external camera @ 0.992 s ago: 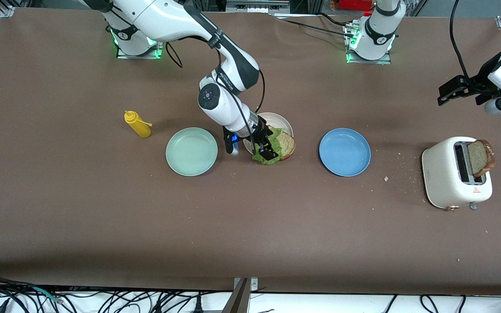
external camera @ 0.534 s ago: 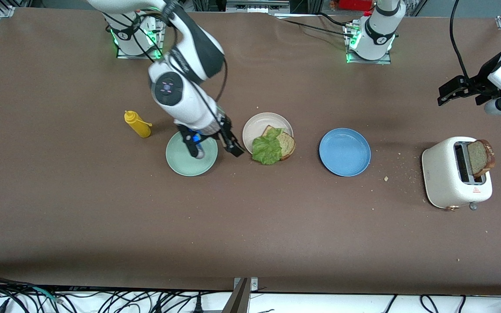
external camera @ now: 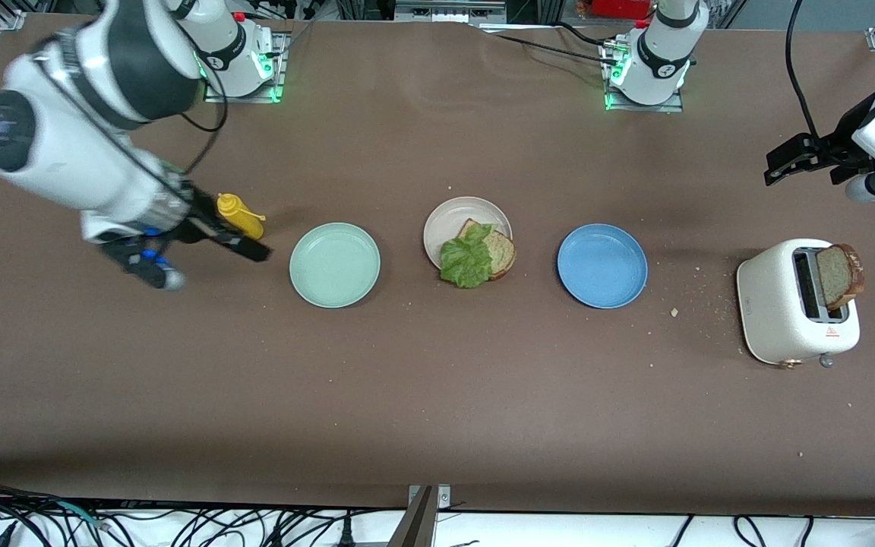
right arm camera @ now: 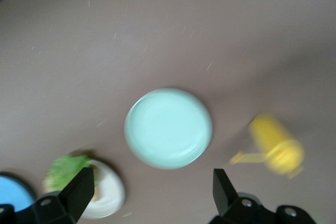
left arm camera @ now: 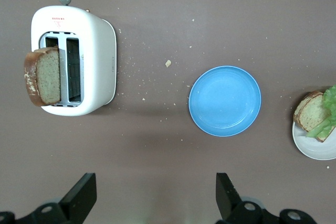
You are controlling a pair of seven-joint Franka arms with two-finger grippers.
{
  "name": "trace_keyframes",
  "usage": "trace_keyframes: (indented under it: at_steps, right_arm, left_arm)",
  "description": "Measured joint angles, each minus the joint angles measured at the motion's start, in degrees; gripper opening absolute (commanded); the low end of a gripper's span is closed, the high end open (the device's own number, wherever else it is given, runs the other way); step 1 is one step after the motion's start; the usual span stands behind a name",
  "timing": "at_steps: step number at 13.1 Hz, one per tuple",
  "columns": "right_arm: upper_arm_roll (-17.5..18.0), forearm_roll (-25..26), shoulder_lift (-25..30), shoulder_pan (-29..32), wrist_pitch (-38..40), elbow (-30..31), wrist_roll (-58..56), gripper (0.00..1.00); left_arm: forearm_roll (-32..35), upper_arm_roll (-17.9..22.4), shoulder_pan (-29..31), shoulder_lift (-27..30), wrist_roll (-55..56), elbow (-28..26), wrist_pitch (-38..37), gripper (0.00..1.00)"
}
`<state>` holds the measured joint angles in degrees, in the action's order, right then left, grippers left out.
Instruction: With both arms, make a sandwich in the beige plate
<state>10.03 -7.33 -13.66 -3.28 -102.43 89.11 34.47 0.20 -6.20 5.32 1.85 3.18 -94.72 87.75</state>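
Observation:
The second bread slice has to go on top of the lettuce leaf (external camera: pixel 466 263) to finish the sandwich, so the robot's left gripper should next grab the slice by its exposed crust edge (external camera: pixel 854 270).
The beige plate (external camera: pixel 453 216) lies mid-table between two other plates. On it rests one brown bread slice (external camera: pixel 503 252) with a ruffled green lettuce leaf (external camera: pixel 466 263) on top, the leaf hanging over the plate's rim nearer the camera. A second bread slice (external camera: pixel 837 275) sticks up out of the white toaster (external camera: pixel 779 311). My right gripper (external camera: pixel 206 262) is open and empty, in the air beside the yellow bottle (external camera: pixel 240 216). High over the toaster end, my left gripper (external camera: pixel 806 163) waits open and empty, looking down on the toaster (left arm camera: pixel 97 61) and its slice (left arm camera: pixel 44 77).
A mint green plate (external camera: pixel 335 264) lies toward the right arm's end, a blue plate (external camera: pixel 602 265) toward the left arm's end. Crumbs are scattered between the blue plate and the toaster. The right wrist view shows the mint plate (right arm camera: pixel 168 128) and the bottle (right arm camera: pixel 275 148).
My right gripper let go of the lettuce on the bread, lifted off the beige plate and swung past the mint plate to the yellow bottle. The left arm has not moved.

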Motion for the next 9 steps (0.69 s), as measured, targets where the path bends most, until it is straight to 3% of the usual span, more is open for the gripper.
trace_keyframes:
  at_steps: [5, 9]
  right_arm:
    - [-6.61, 3.32, 1.05, 3.43, 0.18, 0.39, -27.4, 0.95]
    - [-7.16, 3.85, 1.05, 3.53, -0.56, 1.15, -31.06, 0.99]
  left_arm:
    - [2.52, 0.12, 1.44, -3.05, -0.04, -0.22, -0.03, 1.0]
    - [4.63, 0.26, 7.77, -7.4, -8.58, -0.29, 5.51, 1.0]
